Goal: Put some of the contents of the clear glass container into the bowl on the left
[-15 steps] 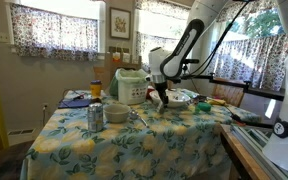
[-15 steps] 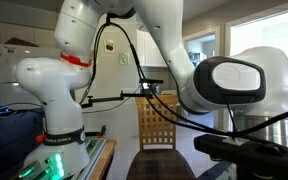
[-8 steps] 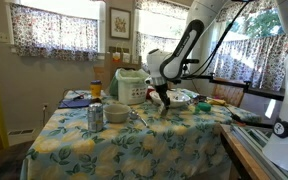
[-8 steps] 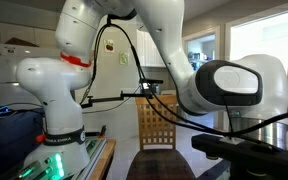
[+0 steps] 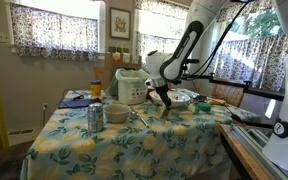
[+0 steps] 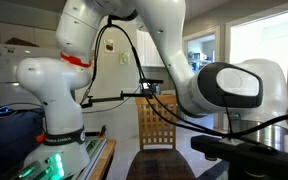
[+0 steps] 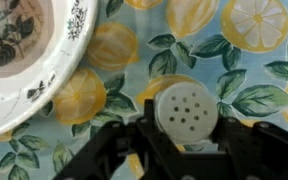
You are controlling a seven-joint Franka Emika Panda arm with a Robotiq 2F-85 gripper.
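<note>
The clear glass shaker is upright, low over flat tablecloth, apart from the floral bowl, and would land standing, so it is time for my gripper to open now.
In the wrist view a clear glass container with a pale perforated shaker lid (image 7: 184, 113) sits between my gripper's (image 7: 182, 140) dark fingers, which are closed against its sides. A white bowl with a floral pattern (image 7: 24, 50) lies at the upper left, apart from the container. In an exterior view the gripper (image 5: 162, 99) hangs low over the middle of the lemon-print tablecloth (image 5: 134, 145). A white bowl (image 5: 116, 113) stands to its left. The container itself can be made out there, held between the fingers just above the cloth.
A metal can (image 5: 95, 116) stands beside the white bowl. A white bin (image 5: 130, 86) and dishes (image 5: 182, 99) crowd the table's far side. An exterior view shows only the arm (image 6: 89, 40), its base and a wooden chair (image 6: 160, 125).
The gripper has shifted only slightly over the table. Nothing else has visibly moved.
</note>
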